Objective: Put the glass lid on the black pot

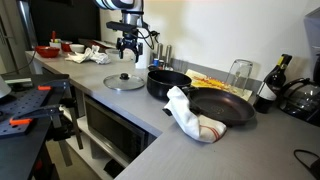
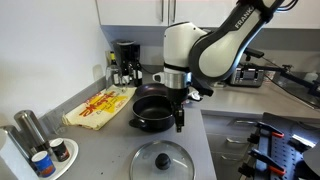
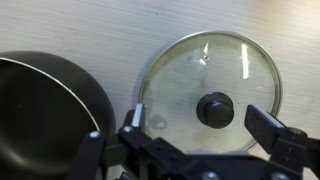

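Observation:
The gripper grips the dark centre knob (image 1: 125,76) from above next, to keep the glass lid level and its rim free to sit on the black pot (image 1: 167,83).
The glass lid (image 1: 124,81) lies flat on the grey counter, clear with a metal rim and a dark centre knob; it shows in both exterior views (image 2: 161,161) and takes up much of the right half of the wrist view (image 3: 208,92). The black pot (image 1: 167,83) stands next to it, deep and round, also in both exterior views and at the left edge of the wrist view (image 3: 40,115). My gripper (image 1: 127,47) hangs open above the lid, apart from it. In the wrist view its fingers (image 3: 205,125) straddle the knob from above, holding nothing.
A wide black frying pan (image 1: 222,107) with a white cloth (image 1: 190,115) over its handle sits beyond the pot. A glass (image 1: 239,74), bottles (image 1: 267,88), a yellow cloth (image 2: 100,105), a coffee maker (image 2: 125,62) and shakers (image 2: 48,157) stand around.

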{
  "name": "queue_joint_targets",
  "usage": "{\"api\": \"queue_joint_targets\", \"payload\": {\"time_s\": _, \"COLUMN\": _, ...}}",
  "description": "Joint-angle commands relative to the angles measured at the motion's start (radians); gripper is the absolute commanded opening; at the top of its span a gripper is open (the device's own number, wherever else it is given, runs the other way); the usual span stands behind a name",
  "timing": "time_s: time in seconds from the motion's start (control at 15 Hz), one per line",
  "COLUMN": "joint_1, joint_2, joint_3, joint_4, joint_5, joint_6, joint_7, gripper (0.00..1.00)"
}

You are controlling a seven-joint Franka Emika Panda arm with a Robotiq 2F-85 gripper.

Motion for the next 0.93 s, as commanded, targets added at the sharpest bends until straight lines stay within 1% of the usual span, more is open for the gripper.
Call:
{"api": "queue_joint_targets", "payload": {"time_s": 0.0, "joint_1": 0.019, "joint_2": 0.111, "joint_3": -0.002, "joint_4": 0.091, "joint_5": -0.056, "joint_6": 0.007, "joint_7": 0.037, "gripper": 1.0}}
{"api": "queue_joint_targets", "payload": {"time_s": 0.47, "joint_1": 0.064, "joint_2": 0.251, "joint_3": 0.007, "joint_4": 0.191, "joint_5": -0.089, "joint_6": -0.006, "joint_7": 0.034, "gripper": 1.0}}
{"api": "queue_joint_targets", "payload": {"time_s": 0.87, "joint_1": 0.103, "joint_2": 0.347, "joint_3": 0.008, "joint_4": 0.271, "joint_5": -0.11, "joint_6": -0.022, "joint_7": 0.03, "gripper": 1.0}}
